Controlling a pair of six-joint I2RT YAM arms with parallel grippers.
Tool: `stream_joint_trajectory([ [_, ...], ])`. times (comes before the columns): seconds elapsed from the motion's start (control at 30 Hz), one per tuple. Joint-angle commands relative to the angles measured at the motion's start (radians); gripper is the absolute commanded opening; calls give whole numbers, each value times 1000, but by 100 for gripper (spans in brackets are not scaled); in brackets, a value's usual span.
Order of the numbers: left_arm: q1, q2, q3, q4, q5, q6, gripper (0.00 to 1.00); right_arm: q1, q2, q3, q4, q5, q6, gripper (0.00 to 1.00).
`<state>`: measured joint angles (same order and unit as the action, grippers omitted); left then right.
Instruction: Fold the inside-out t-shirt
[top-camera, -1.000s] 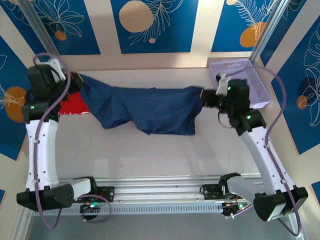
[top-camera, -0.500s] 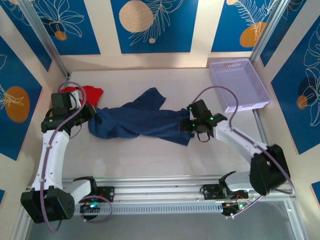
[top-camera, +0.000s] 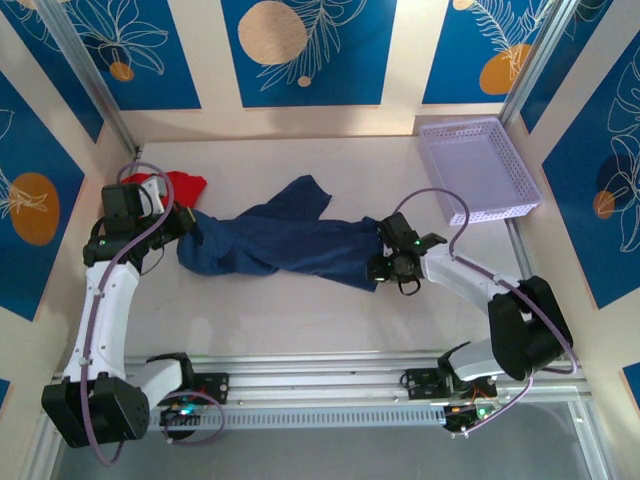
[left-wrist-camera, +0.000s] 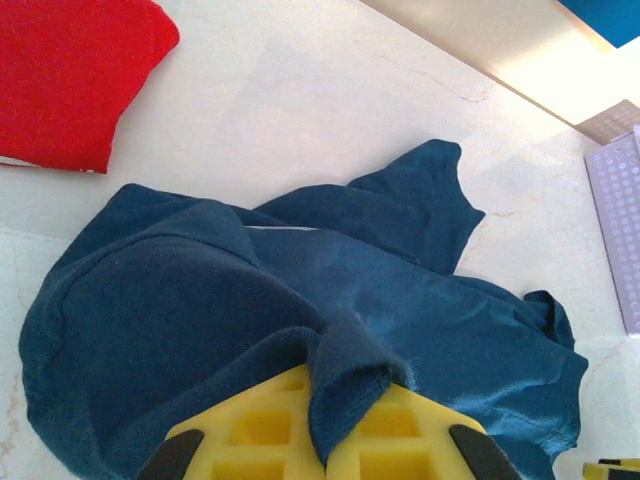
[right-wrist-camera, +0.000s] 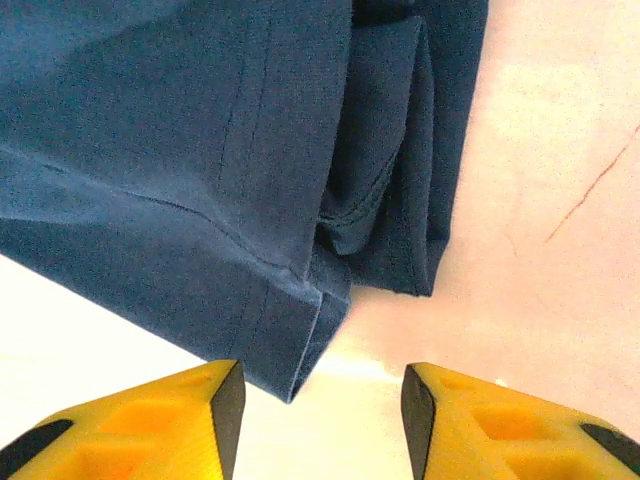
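Note:
Next, my right gripper grabs the inside-out t-shirt's loose hemmed corner (top-camera: 372, 286) (right-wrist-camera: 287, 382), opposite my left gripper, to spread it open for folding.
The inside-out t-shirt (top-camera: 290, 245) is dark navy and lies crumpled in a long strip across the middle of the table. My left gripper (top-camera: 185, 222) is at its left end. In the left wrist view the yellow jaws are shut on a folded ridge of the t-shirt (left-wrist-camera: 345, 385), pinched at my left gripper (left-wrist-camera: 340, 425). My right gripper (top-camera: 385, 265) stands at the shirt's right end. In the right wrist view it (right-wrist-camera: 322, 385) is open over bare table, and a hemmed corner of the t-shirt (right-wrist-camera: 200, 150) lies loose just ahead of its left finger (right-wrist-camera: 215, 400).
A small bright red garment (top-camera: 180, 187) lies at the back left, just behind my left gripper, and shows as a red garment (left-wrist-camera: 70, 80) in the left wrist view. A lilac mesh basket (top-camera: 460, 124) stands at the back right corner. Bare table runs along the near side.
A second ago the shirt hung stretched between both raised grippers. It now lies on the table. My right gripper has let go of its end and opened; my left gripper still grips.

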<state>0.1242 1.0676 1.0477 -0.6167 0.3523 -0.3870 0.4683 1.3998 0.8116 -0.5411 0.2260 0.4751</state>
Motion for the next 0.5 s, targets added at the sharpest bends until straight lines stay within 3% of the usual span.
stream_joint_trajectory([
  [0.0,13,-12,-2,20,32,-1,0,-18,46,51,35,-55,2,46],
  [0.23,13,-13,-3,19,31,5,0,-26,121,88,70,-83,-30,44],
  [0.47,12,-9,-3,16,31,11,0,-28,153,107,87,-107,-43,34],
])
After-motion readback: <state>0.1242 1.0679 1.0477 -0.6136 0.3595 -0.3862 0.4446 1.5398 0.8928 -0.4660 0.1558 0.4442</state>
